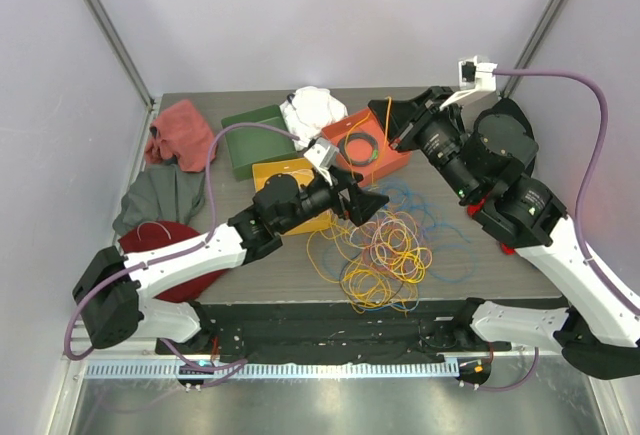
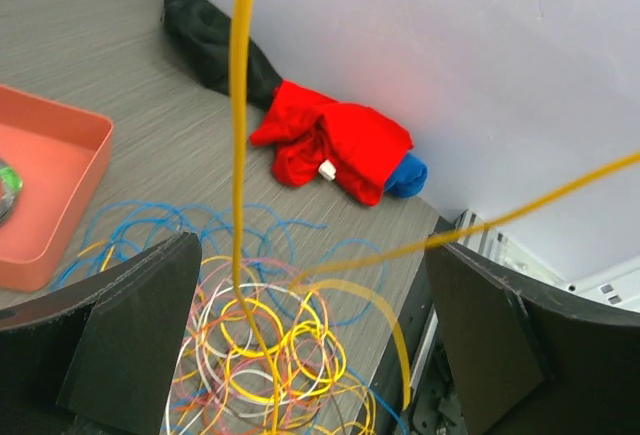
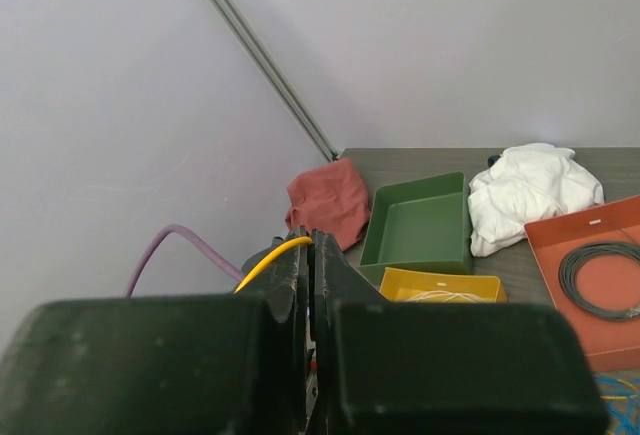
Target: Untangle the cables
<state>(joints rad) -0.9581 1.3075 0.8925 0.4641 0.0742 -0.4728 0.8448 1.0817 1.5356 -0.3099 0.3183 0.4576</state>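
Note:
I need to grab the yellow cable by its taut strand [image 2: 238, 205] with my left gripper next, so that my right gripper can let go and my left gripper can carry the cable to the green box.
The cables [image 1: 385, 255] lie in a loose tangle of yellow, white, pink and orange loops at the table's front middle, with blue strands [image 1: 425, 210] spread behind them. My right gripper [image 1: 388, 123] is raised above the orange tray and is shut on a yellow cable [image 3: 275, 258], which leaves its closed tips [image 3: 312, 245]. My left gripper [image 1: 368, 201] hovers over the pile's back edge, open and empty. In the left wrist view the taut yellow cable [image 2: 238, 105] rises from the pile [image 2: 265, 350] between the wide-apart fingers [image 2: 130, 335].
At the back stand an orange tray [image 1: 395, 160] with a grey coil, a green tray [image 1: 250, 145] and a yellow tray [image 1: 280, 173]. A white cloth [image 1: 312, 110], a pink cloth [image 1: 182, 130] and a grey cloth [image 1: 165, 200] lie around them. A red cloth [image 2: 340, 145] lies by the right wall.

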